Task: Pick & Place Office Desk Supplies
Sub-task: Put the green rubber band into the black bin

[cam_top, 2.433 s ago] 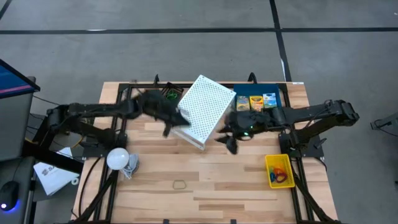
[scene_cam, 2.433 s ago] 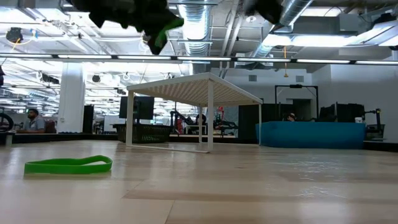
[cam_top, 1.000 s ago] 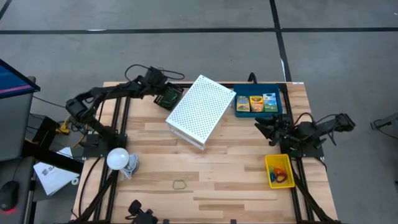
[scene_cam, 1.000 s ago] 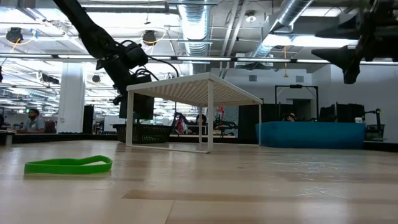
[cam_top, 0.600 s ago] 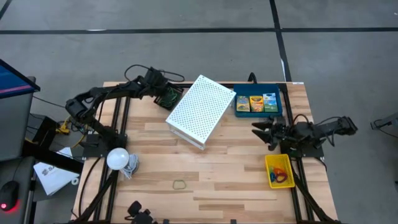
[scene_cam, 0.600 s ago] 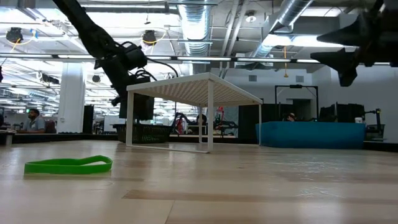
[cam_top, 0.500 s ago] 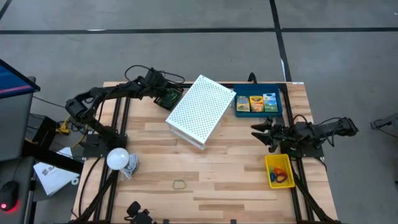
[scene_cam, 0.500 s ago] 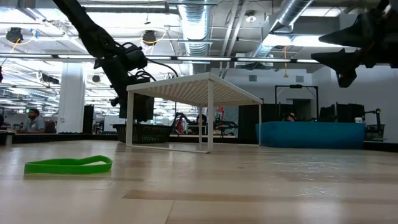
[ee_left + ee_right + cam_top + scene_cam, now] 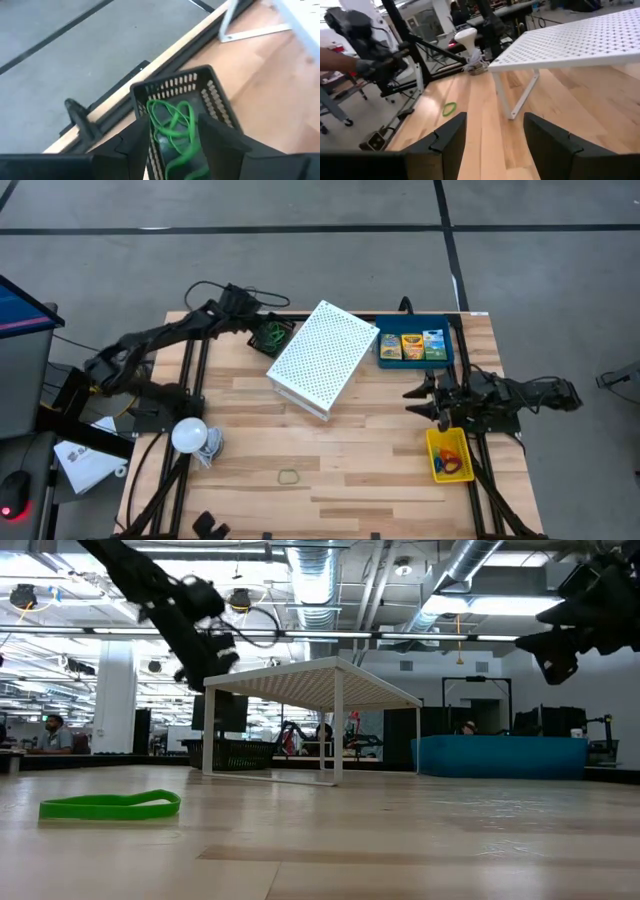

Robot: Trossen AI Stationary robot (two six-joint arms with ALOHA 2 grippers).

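The table's green rubber band needs to be grabbed next by one end of its loop with my left gripper, so that it can be added to the black mesh tray (image 9: 282, 332).
My left gripper (image 9: 252, 320) hovers open at the table's far left, just above the black mesh tray (image 9: 200, 87). Green rubber bands (image 9: 172, 125) lie in that tray, between and below the fingers. One more green rubber band (image 9: 288, 476) rests flat on the table near its front edge. Three crayon packs (image 9: 411, 345) lie in the blue tray (image 9: 445, 330) at the far right. The yellow tray (image 9: 440, 442) holds coloured bands. My right gripper (image 9: 412, 402) hangs open and empty in the air, just beyond the yellow tray.
A white perforated shelf (image 9: 322, 360) stands on thin legs at the table's middle, between the two arms. A white bulb-like object (image 9: 190, 435) sits at the left edge. Bare wood lies between the shelf and the near edge.
My left gripper has opened over the black tray and let go of a green rubber band, which now lies in the tray. It has then risen and drawn back toward the table's far left corner. My right gripper has drifted toward the table's front edge, staying open.
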